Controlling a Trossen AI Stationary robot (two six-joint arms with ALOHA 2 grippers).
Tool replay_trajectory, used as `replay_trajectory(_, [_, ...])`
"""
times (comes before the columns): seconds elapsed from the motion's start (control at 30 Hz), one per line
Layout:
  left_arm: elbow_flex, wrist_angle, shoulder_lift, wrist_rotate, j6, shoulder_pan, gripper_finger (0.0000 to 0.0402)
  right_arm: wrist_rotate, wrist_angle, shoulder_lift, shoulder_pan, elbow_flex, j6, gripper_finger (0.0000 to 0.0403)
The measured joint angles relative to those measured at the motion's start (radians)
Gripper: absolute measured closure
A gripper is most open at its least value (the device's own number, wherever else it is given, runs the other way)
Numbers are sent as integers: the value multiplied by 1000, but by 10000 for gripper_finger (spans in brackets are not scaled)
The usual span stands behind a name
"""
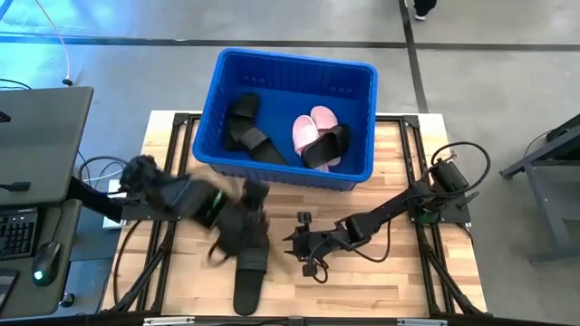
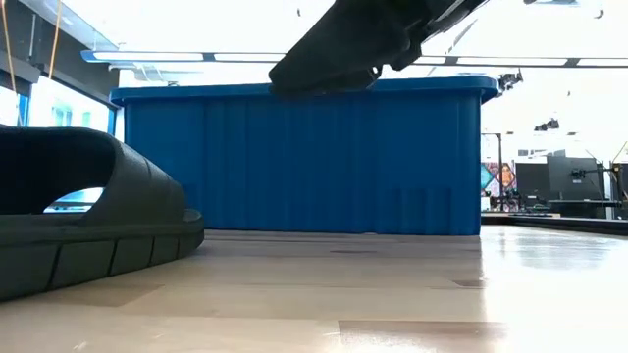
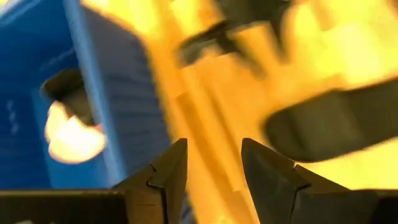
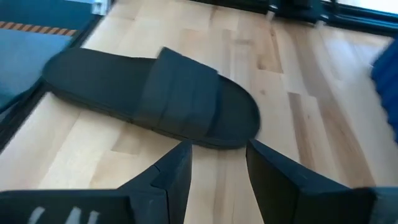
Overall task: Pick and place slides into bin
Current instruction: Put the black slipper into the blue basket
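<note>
The last slide, the black one, needs to go into the blue bin, so my left gripper will grab it by its strap edge [image 1: 252,261] next.
One black slide [image 1: 250,273] lies sole down on the table near its front edge. It also shows in the right wrist view [image 4: 155,99], the low view [image 2: 88,221] and the left wrist view [image 3: 336,124]. The blue bin [image 1: 358,177] stands at the far middle and holds black slides [image 1: 246,129] and a pink pair [image 1: 314,129]. My left gripper [image 1: 246,213] is blurred, open and empty, between the bin and the slide. My right gripper [image 4: 217,165] is open and empty, just right of the slide, pointing at it.
A desk with a keyboard and mouse [image 1: 36,226] stands left of the table. The black frame rails [image 1: 435,263] run along the table's sides. Bare wood [image 1: 381,281] lies right of the slide, under my right arm.
</note>
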Motion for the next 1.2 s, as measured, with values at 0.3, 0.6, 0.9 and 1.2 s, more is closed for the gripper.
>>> replay_trajectory(0.3, [-280,2,10,-314,-384,-399,273,129,-98,0,6,0,167,261])
replay_trajectory(0.6, [-778,448,10,-298,-683,-515,263,160,-28,0,-9,0,114,261])
replay_trajectory(0.9, [-957,801,10,-268,-591,-434,233,95,11,0,-63,0,90,261])
replay_trajectory(1.2, [-962,921,60,-262,-539,-388,219,20,-10,0,-80,0,89,261])
